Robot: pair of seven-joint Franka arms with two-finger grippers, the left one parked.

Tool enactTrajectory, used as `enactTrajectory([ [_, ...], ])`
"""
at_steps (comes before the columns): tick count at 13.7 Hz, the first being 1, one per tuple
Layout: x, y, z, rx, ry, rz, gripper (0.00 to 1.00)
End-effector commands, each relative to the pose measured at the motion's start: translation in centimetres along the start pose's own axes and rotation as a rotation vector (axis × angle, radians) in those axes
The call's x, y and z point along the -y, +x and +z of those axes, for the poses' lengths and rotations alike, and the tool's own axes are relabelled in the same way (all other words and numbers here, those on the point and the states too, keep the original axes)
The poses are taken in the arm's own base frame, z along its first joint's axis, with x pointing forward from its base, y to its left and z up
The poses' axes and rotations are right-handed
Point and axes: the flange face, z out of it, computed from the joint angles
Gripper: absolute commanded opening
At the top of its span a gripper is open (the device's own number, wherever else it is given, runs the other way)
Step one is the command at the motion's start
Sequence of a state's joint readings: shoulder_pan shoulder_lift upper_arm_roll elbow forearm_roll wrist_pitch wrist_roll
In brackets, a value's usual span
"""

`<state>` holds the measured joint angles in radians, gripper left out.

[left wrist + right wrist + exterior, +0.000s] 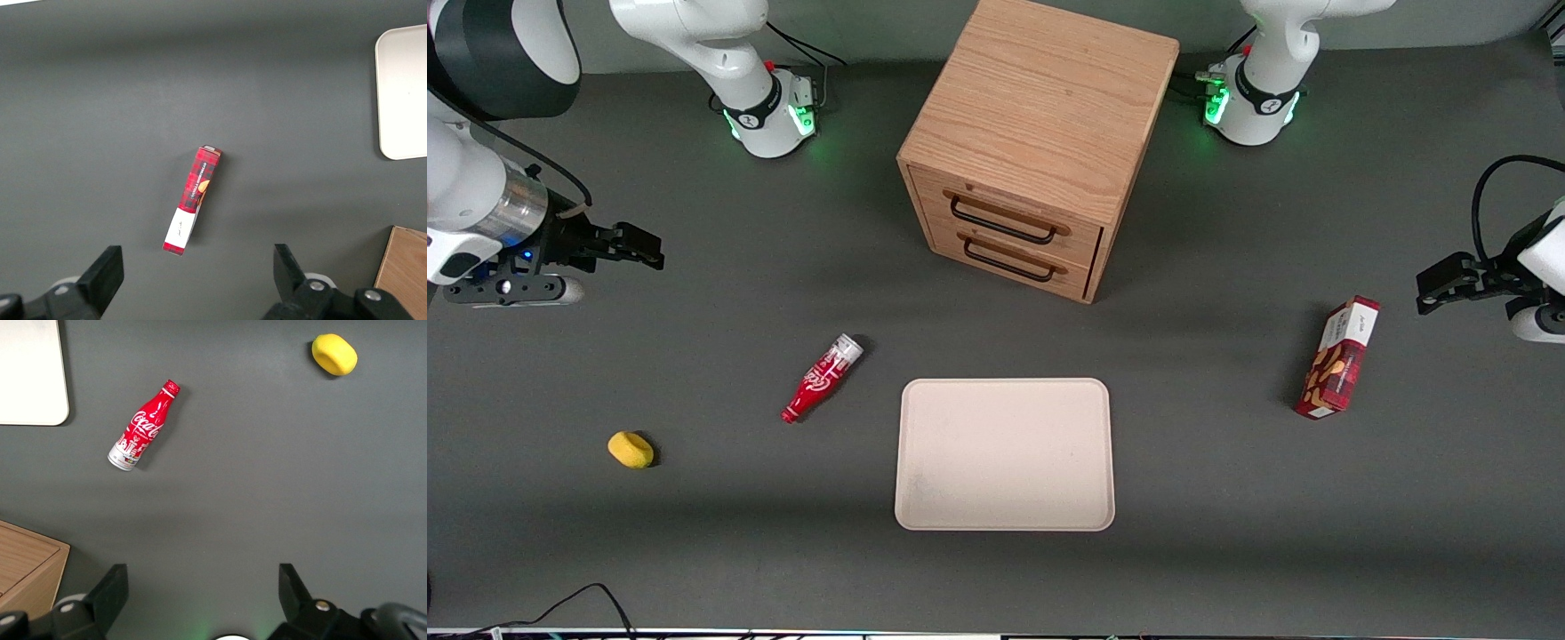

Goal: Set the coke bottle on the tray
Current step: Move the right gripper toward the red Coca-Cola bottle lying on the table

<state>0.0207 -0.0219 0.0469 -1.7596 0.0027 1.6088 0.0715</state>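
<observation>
I need to place the coke bottle on the tray (1005, 454), so next I need to grip the bottle with my gripper by its red labelled body (824, 373).
The coke bottle (822, 377) lies on its side on the dark table, silver base pointing toward the wooden drawer cabinet and red cap nearer the front camera. It also shows in the right wrist view (142, 428). The beige tray (1005, 454) lies flat beside the bottle, nearer the parked arm's end; its corner shows in the right wrist view (30, 373). My gripper (645, 248) hangs open and empty above the table toward the working arm's end, well away from the bottle. In the right wrist view the gripper (202, 587) has its jaws wide apart with nothing between them.
A wooden two-drawer cabinet (1032, 147) stands farther from the front camera than the tray. A yellow lemon-like object (631, 449) lies toward the working arm's end. A red snack box (1338, 357) lies toward the parked arm's end.
</observation>
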Motion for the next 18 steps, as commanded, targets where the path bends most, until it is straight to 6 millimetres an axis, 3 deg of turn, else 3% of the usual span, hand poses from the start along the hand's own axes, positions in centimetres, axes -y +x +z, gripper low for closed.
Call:
enactTrajectory([
  [1,0.1,0.4,-0.5,0.005,0.005,-0.007,1.0],
  [6,0.5,1.2,-1.5,0.04,0.005,-0.015,1.0],
  [11,0.6,2.1,0.2,0.066,0.004,-0.014,1.0],
  [13,0.8,2.5,1.7,0.054,0.028,-0.011,1.0],
  [18,1.8,3.8,9.8,-0.006,0.045,0.049,1.0],
])
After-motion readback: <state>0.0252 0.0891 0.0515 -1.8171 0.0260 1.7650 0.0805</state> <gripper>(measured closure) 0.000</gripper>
